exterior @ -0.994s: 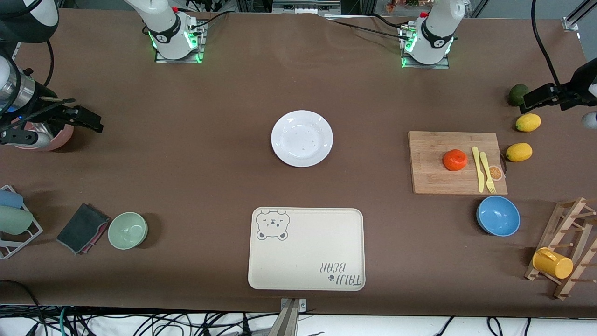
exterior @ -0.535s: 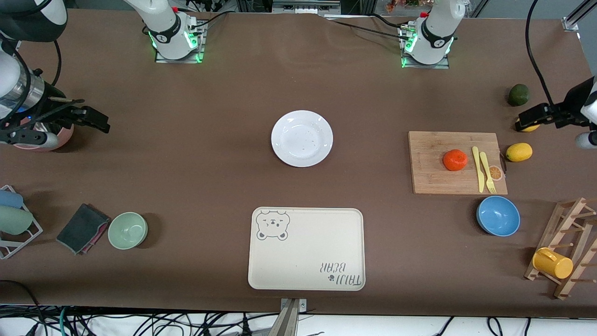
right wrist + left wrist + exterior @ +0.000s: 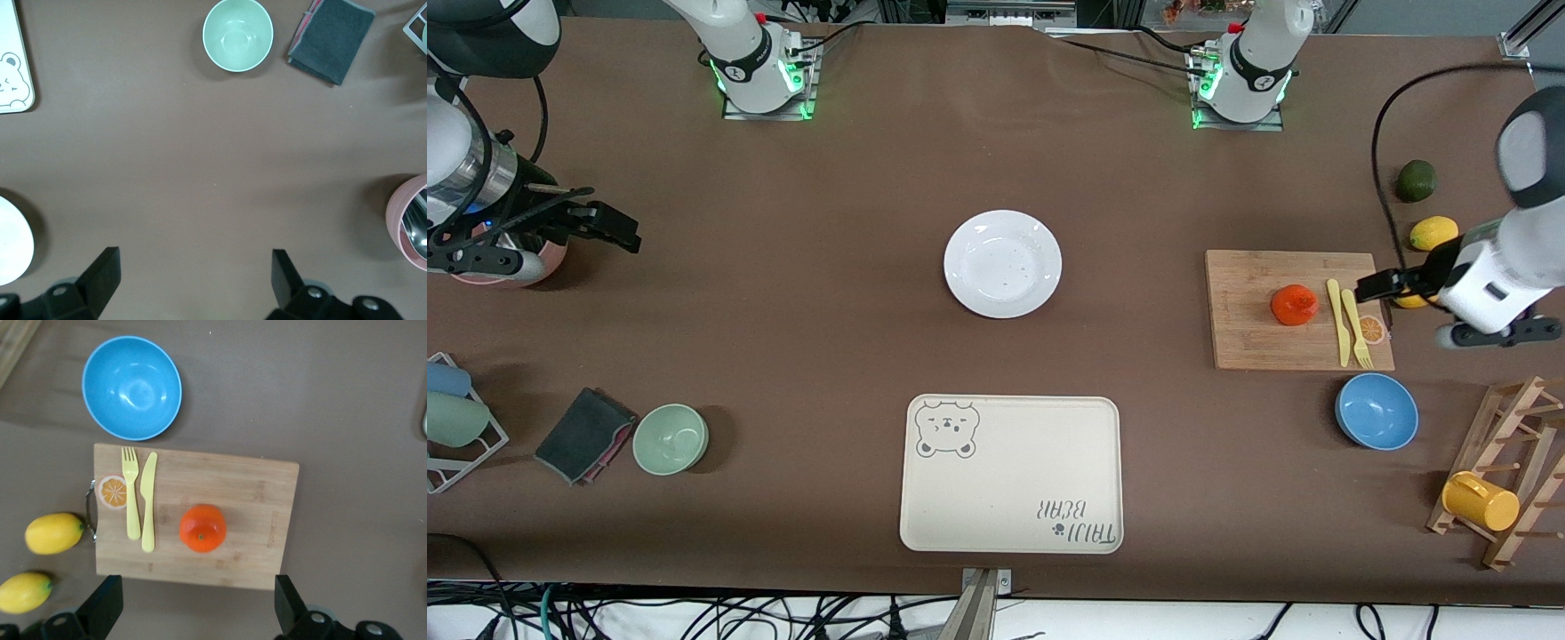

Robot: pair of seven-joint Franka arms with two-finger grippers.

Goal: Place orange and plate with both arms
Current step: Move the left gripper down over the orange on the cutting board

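The left gripper grabs the orange point(image 3: 1294, 305) by its round sides next. The orange then goes on the white plate point(image 3: 1003, 264).
The orange point(image 3: 1294, 305) sits on a wooden cutting board point(image 3: 1245, 338) toward the left arm's end; it also shows in the left wrist view point(image 3: 203, 528). The white plate point(image 3: 1003, 264) lies empty mid-table, and its edge shows in the right wrist view point(image 3: 12, 241). My left gripper point(image 3: 1371, 286) is open and empty, up over the board's edge by the yellow fork; in its own view point(image 3: 197, 607) the orange lies just ahead of the jaws. My right gripper point(image 3: 621, 233) is open and empty over bare table at the right arm's end point(image 3: 193, 277), well away from the plate.
A yellow knife and fork point(image 3: 1350, 324) lie on the board. Two lemons point(image 3: 1433, 233) and a dark green fruit point(image 3: 1416, 180) lie beside it, and a blue bowl point(image 3: 1376, 411) nearer the camera. Elsewhere are a cream tray point(image 3: 1011, 474), green bowl point(image 3: 671, 438), grey cloth point(image 3: 583, 436), pink pot point(image 3: 511, 265) and yellow mug point(image 3: 1480, 500).
My left arm has swung from over the lemons and green fruit to the cutting board's edge. My right gripper has shifted slightly toward the plate. The orange and plate have not moved.
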